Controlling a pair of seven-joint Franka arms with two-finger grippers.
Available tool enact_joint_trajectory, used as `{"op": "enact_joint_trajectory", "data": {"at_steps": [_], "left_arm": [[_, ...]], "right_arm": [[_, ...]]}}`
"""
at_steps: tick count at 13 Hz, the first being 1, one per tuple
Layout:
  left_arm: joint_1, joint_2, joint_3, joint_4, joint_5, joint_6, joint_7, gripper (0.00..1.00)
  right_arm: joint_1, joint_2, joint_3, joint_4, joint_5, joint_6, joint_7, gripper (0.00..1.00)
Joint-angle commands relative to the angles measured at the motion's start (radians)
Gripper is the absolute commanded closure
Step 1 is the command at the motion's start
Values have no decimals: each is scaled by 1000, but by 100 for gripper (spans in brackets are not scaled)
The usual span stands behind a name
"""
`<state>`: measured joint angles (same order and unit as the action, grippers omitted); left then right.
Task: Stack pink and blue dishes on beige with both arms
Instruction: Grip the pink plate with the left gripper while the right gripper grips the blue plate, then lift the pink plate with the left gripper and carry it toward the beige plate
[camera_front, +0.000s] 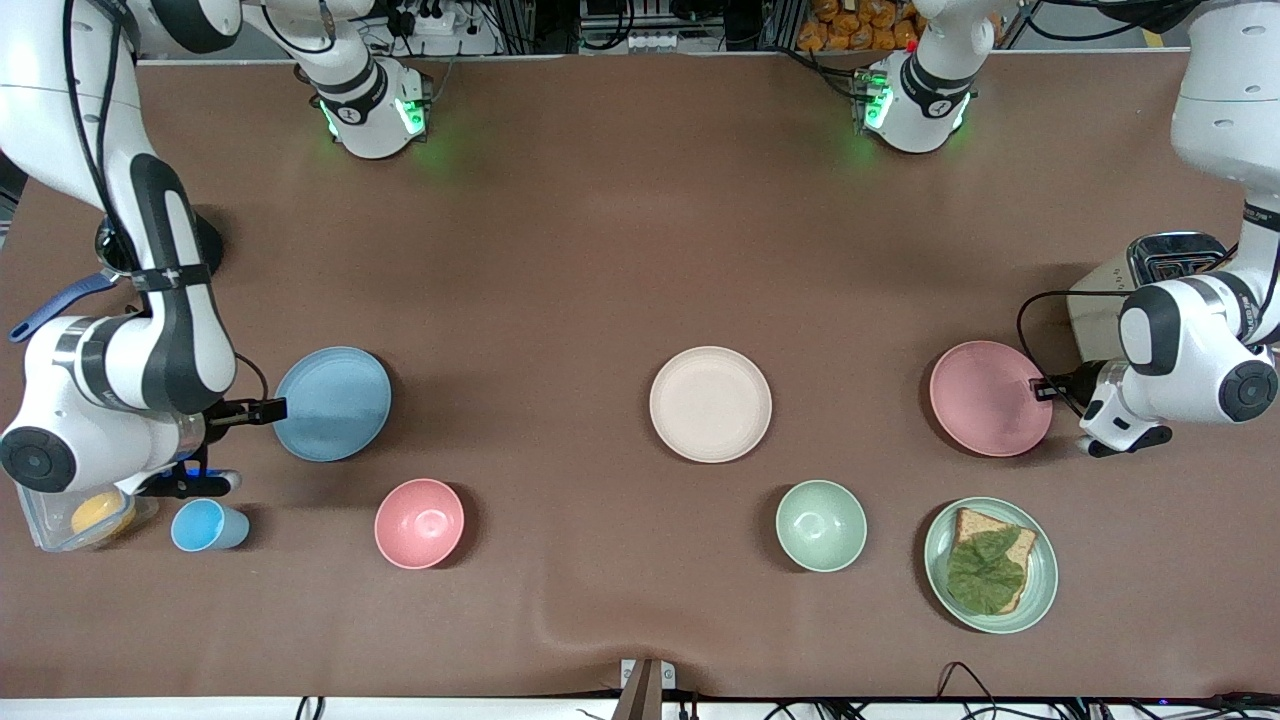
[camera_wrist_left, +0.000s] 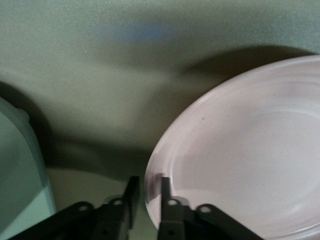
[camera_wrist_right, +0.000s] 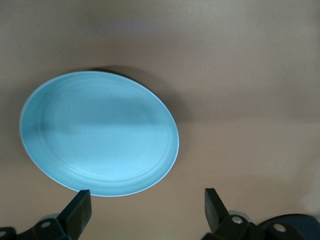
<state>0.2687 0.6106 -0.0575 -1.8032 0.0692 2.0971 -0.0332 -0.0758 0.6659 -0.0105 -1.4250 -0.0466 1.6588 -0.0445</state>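
I should next grab the blue plate with my right gripper by its thin rim (camera_front: 280, 422) (camera_wrist_right: 154, 182), because the plate's broad round side is wider than my open fingers.
The pink plate (camera_front: 985, 400) lies on the table toward the left arm's end. My left gripper (camera_front: 1043, 388) is at its rim. In the left wrist view the gripper (camera_wrist_left: 148, 192) has narrow jaws on either side of the pink plate's (camera_wrist_left: 250, 160) edge, not yet shut on it. The blue plate (camera_front: 335, 403) lies toward the right arm's end. My right gripper (camera_front: 268, 410) is high over its rim. In the right wrist view that gripper (camera_wrist_right: 147, 207) is wide open and empty, well above the blue plate (camera_wrist_right: 100, 132). The beige plate (camera_front: 710, 404) lies bare between them.
Nearer the front camera stand a blue cup (camera_front: 205, 525), a pink bowl (camera_front: 420, 523), a green bowl (camera_front: 821, 525) and a green plate (camera_front: 1040, 590) holding bread and a leaf. A clear container (camera_front: 60, 525) sits under the right arm. A toaster (camera_front: 1175, 258) stands by the left arm.
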Motion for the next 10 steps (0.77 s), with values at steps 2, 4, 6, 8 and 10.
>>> {"op": "enact_joint_trajectory", "data": {"at_steps": [2, 4, 6, 8, 10], "left_arm": [[3, -8, -5, -8, 20, 15, 13, 100], [1, -15, -5, -4, 20, 14, 13, 100], [1, -26, -5, 4, 20, 9, 22, 100], [0, -64, -7, 8, 20, 0, 36, 100], [4, -101, -8, 14, 20, -2, 59, 100]], "right_arm": [[-51, -55, 12, -109, 25, 61, -40, 0], [-65, -113, 12, -202, 25, 123, -54, 0], [-68, -175, 12, -325, 42, 229, -54, 0], [-81, -193, 12, -418, 53, 349, -54, 0], [-88, -189, 14, -478, 54, 435, -55, 0]]}}
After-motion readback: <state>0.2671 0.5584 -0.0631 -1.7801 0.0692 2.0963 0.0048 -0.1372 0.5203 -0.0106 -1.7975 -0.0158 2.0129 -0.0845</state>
